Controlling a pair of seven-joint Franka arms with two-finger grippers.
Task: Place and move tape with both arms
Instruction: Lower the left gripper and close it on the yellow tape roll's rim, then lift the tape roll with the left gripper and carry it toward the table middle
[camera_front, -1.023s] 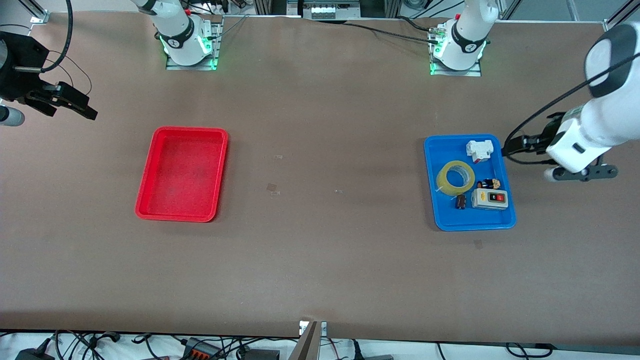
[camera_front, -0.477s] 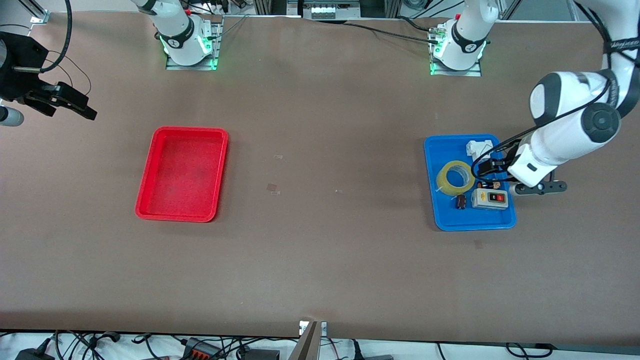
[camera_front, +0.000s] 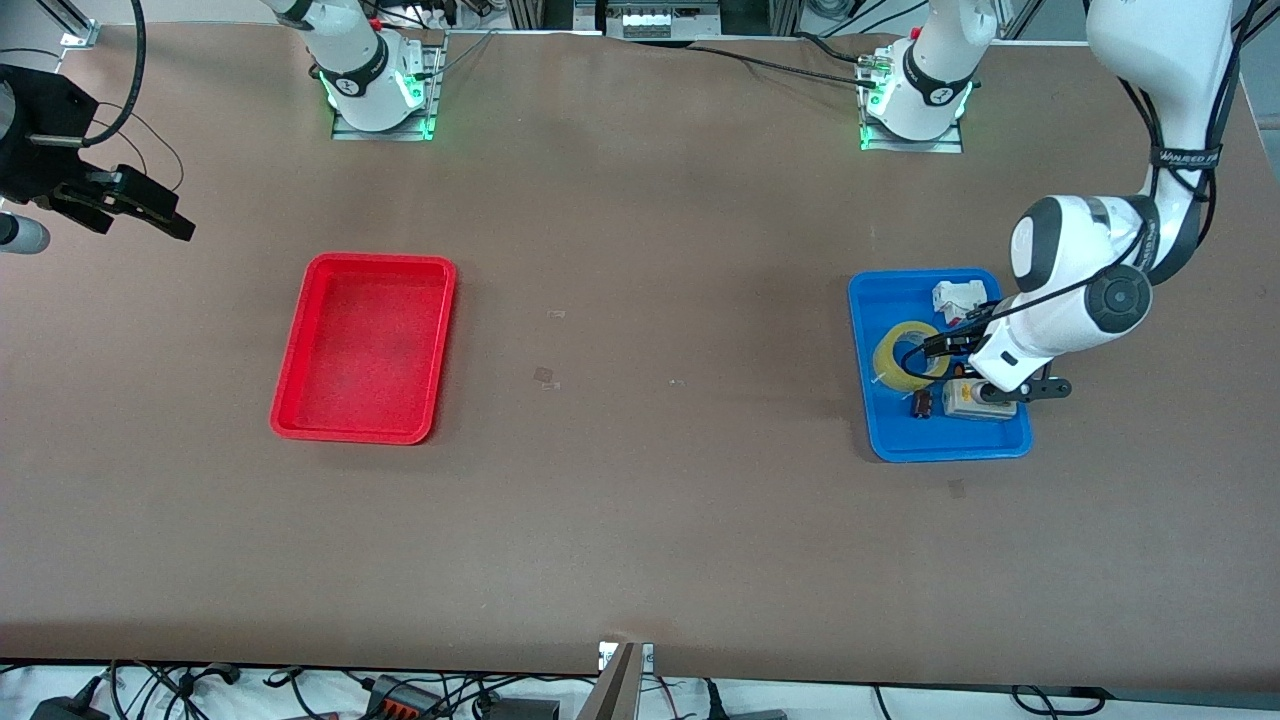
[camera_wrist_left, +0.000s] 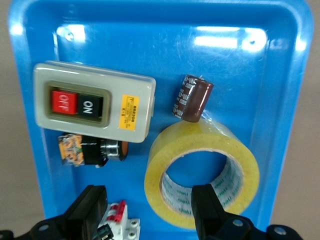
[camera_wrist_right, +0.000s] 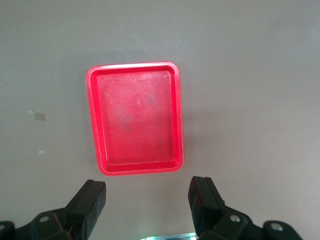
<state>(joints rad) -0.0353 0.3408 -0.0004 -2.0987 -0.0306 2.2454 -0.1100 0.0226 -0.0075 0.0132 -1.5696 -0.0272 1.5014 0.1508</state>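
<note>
The yellow tape roll's rim is still below my fingers, so they would miss the roll if they closed now. My left gripper should lower first and then close on the roll.
The yellow tape roll (camera_front: 886, 358) lies flat in the blue tray (camera_front: 900, 440) toward the left arm's end of the table. My left gripper (camera_front: 940, 345) is open and empty, low over the tray at the tape. In the left wrist view the left gripper (camera_wrist_left: 149, 210) has one finger (camera_wrist_left: 206, 202) over the tape's (camera_wrist_left: 162, 155) hole and the other (camera_wrist_left: 91, 206) over a white breaker. My right gripper (camera_front: 140, 205) is open and empty, and waits high at the right arm's end. It is also open in the right wrist view (camera_wrist_right: 147, 205).
The blue tray (camera_wrist_left: 280, 75) also holds a white-grey switch box (camera_wrist_left: 92, 102), a brown capacitor (camera_wrist_left: 192, 97), a small black and orange part (camera_wrist_left: 90, 149) and a white breaker (camera_front: 958, 297). An empty red tray (camera_front: 365, 345) lies toward the right arm's end and shows in the right wrist view (camera_wrist_right: 135, 117).
My left arm has come down over the blue tray, with its gripper now at the tape. The right arm has not moved.
</note>
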